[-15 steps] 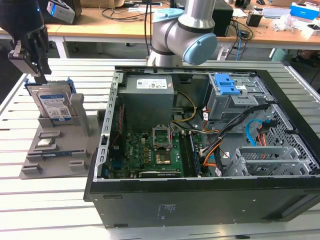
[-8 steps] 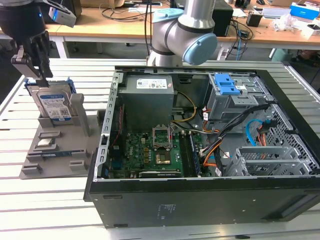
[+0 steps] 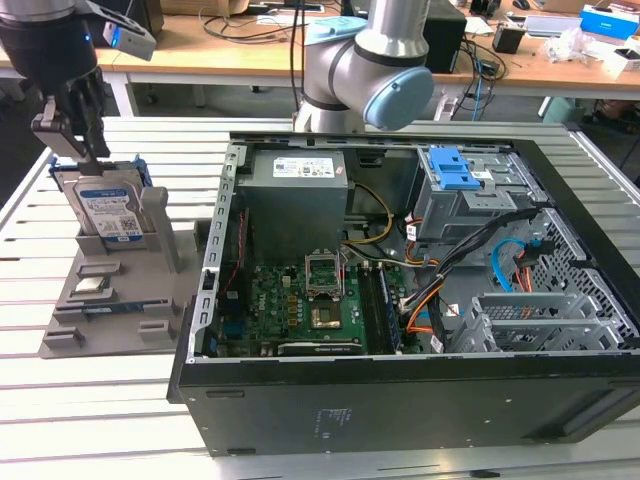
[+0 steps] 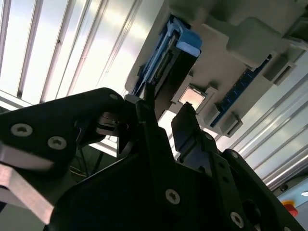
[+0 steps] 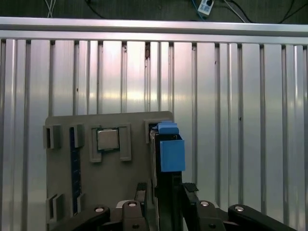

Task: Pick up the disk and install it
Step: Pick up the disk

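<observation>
The disk should be installed in the computer case, so I should grab it by its top edge [image 3: 118, 165] with my gripper next.
The disk [image 3: 108, 210] stands upright on its edge in a grey holder [image 3: 110, 290] at the exterior view's left, its white-and-blue label and blue frame showing. My gripper [image 3: 72, 150] hangs just above its top edge, open, with a finger toward either side. In the first wrist view the disk [image 5: 168, 149] is seen edge-on with its blue frame end, and my gripper [image 5: 164, 190] straddles it with small gaps on both sides. The second wrist view shows the disk [image 4: 163, 62] beyond my gripper [image 4: 166, 103].
The open computer case [image 3: 400, 400] lies at the exterior view's right, with a grey drive cage and blue latch [image 3: 450, 170] and a grey power supply box [image 3: 295, 190] inside. The holder also carries a processor chip [image 5: 108, 139]. All stands on a slatted metal table [image 5: 231, 120].
</observation>
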Tool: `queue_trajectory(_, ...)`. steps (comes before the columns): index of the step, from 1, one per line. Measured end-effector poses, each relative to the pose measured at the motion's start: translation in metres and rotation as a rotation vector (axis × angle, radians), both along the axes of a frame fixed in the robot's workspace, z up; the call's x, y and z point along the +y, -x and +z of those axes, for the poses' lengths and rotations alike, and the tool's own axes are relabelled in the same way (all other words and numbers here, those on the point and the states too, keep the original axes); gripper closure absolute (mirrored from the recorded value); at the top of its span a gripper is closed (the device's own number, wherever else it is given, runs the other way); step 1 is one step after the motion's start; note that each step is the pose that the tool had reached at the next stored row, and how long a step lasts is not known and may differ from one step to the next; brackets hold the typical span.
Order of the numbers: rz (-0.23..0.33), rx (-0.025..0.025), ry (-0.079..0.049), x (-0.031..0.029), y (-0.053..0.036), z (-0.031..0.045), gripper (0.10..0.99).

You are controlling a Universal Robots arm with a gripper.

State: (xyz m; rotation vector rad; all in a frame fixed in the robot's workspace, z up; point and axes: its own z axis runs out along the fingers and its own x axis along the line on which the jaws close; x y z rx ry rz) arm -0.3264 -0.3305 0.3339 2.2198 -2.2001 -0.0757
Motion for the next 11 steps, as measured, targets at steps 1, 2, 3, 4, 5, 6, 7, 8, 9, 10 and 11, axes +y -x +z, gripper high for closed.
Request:
queue_trajectory(1, 0.004, 0.0001, 0.0, 0.0011, 0.0007, -0.0008, 0.667)
queue_trajectory(2, 0.008, 0.0, 0.0, 0.002, 0.0013, -0.0016, 0.667)
queue_trajectory(3, 0.012, 0.0001, 0.0, 0.003, 0.002, -0.0025, 0.667)
queue_trajectory(4, 0.017, 0.0002, 0.0, 0.0048, 0.0028, -0.0034, 0.667)
queue_trajectory(5, 0.02, 0.0001, 0.0, 0.0063, 0.0033, -0.0039, 0.667)
queue_trajectory(6, 0.022, 0.0001, 0.0, 0.0079, 0.0037, -0.0043, 0.667)
queue_trajectory(7, 0.025, 0.0002, 0.0, 0.0086, 0.0053, -0.0049, 0.667)
queue_trajectory(8, 0.025, 0.0001, 0.0, 0.0086, 0.0069, -0.0056, 0.667)
queue_trajectory(9, 0.026, 0.0001, 0.0, 0.0086, 0.0094, -0.0067, 0.667)
queue_trajectory(10, 0.026, 0.0001, 0.0, 0.0085, 0.0112, -0.0075, 0.667)
queue_trajectory(11, 0.027, 0.0001, 0.001, 0.0083, 0.0126, -0.0083, 0.667)
